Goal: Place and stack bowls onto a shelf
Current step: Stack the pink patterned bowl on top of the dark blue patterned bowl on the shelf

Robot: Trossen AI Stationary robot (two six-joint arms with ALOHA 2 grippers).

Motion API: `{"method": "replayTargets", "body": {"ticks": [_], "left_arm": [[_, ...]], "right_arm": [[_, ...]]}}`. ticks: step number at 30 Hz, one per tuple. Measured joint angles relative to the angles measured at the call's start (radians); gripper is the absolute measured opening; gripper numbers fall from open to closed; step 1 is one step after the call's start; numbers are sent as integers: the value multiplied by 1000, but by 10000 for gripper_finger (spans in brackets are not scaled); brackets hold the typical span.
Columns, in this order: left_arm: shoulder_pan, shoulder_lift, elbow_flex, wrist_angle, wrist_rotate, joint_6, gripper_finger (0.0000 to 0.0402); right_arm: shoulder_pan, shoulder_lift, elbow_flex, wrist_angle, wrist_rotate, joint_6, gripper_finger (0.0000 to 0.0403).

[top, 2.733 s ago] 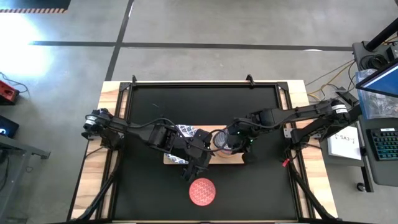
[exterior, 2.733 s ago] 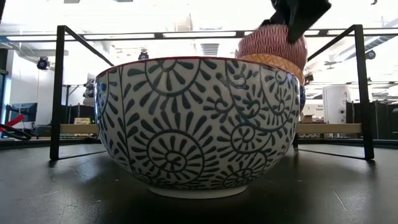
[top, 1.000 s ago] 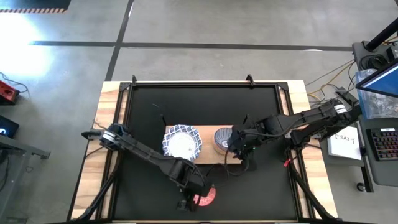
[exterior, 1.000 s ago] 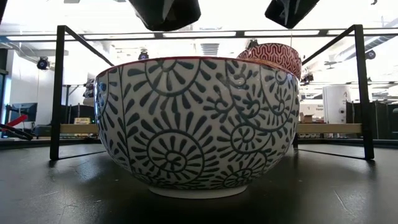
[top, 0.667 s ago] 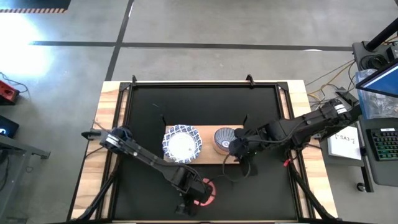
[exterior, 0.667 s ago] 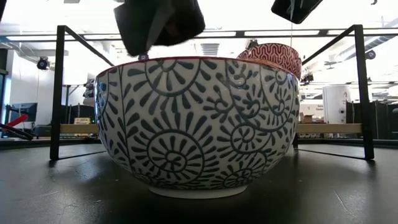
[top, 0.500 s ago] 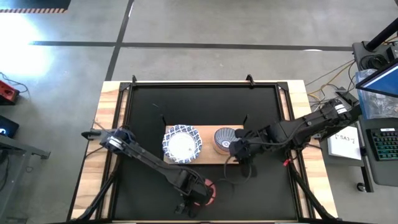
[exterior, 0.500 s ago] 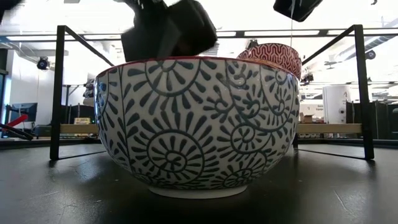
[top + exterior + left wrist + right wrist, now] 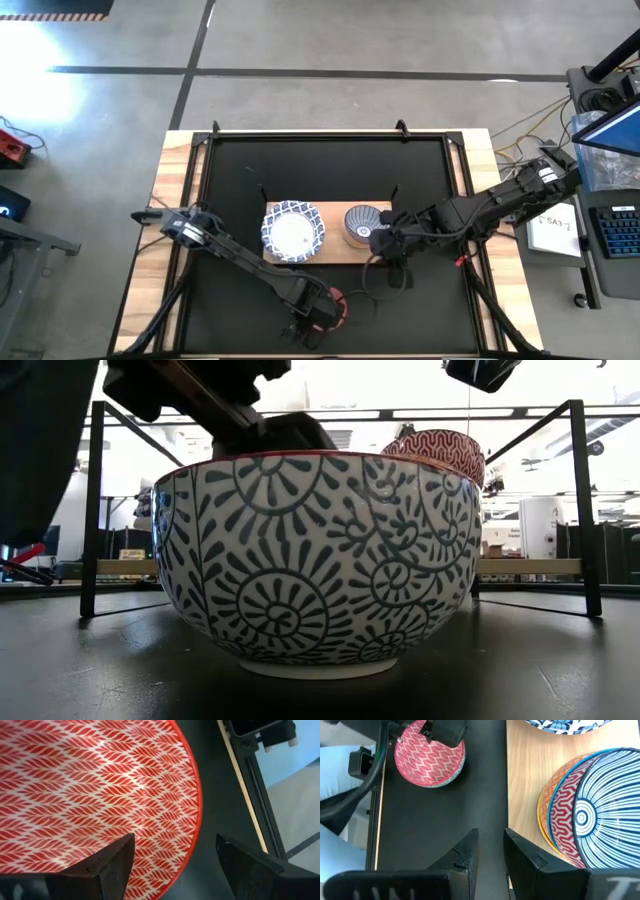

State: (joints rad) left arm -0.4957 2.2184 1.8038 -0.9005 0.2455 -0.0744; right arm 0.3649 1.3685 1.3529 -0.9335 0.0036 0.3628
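Observation:
The robot needs to stack the red-patterned bowl on the small bowls, so its left gripper should pick that bowl up by its red rim (image 9: 188, 857) next.
A bowl, red-patterned inside (image 9: 90, 785) and white with dark blue flowers outside (image 9: 320, 560), stands on its foot on the black table near the front edge. My left gripper (image 9: 325, 312) is open above it; one finger (image 9: 112, 865) is over the bowl's inside and the other (image 9: 250, 870) is outside its rim (image 9: 198, 815). Whether they touch it, I cannot tell. On the light-wood shelf (image 9: 335, 215) sit a stack of wide blue-and-white plates (image 9: 293, 232) and a stack of smaller bowls (image 9: 362, 222) with a blue-striped one on top (image 9: 600, 815). My right gripper (image 9: 385, 243) hovers beside that stack, open a little and empty.
A black metal frame (image 9: 95, 510) runs around the table. The shelf's right end (image 9: 525, 780) lies just under my right gripper's fingers (image 9: 465, 855). Bare black tabletop (image 9: 420, 310) lies to the right of the red bowl.
My left gripper has gone down toward the table's near edge onto the red bowl and now stands astride its rim. My right gripper has drawn a little back from the small-bowl stack toward the table's right and near edges. The bowls have stayed in place.

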Motion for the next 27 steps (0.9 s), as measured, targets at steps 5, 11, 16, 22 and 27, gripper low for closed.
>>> {"method": "replayTargets", "body": {"ticks": [5, 11, 16, 22, 27], "left_arm": [[-1, 3, 0, 1, 6, -58, 261], [-1, 3, 0, 12, 50, -108, 261], [-2, 3, 0, 44, 61, -145, 261], [-2, 3, 0, 44, 55, -116, 252], [-2, 3, 0, 66, 53, -76, 203]], "right_arm": [[0, 0, 0, -2, -1, 31, 75], [0, 0, 0, -2, -2, 32, 79], [0, 0, -1, -3, -2, 32, 74], [0, 0, -1, -3, -2, 31, 73], [0, 0, -1, -3, -2, 31, 73]]}}
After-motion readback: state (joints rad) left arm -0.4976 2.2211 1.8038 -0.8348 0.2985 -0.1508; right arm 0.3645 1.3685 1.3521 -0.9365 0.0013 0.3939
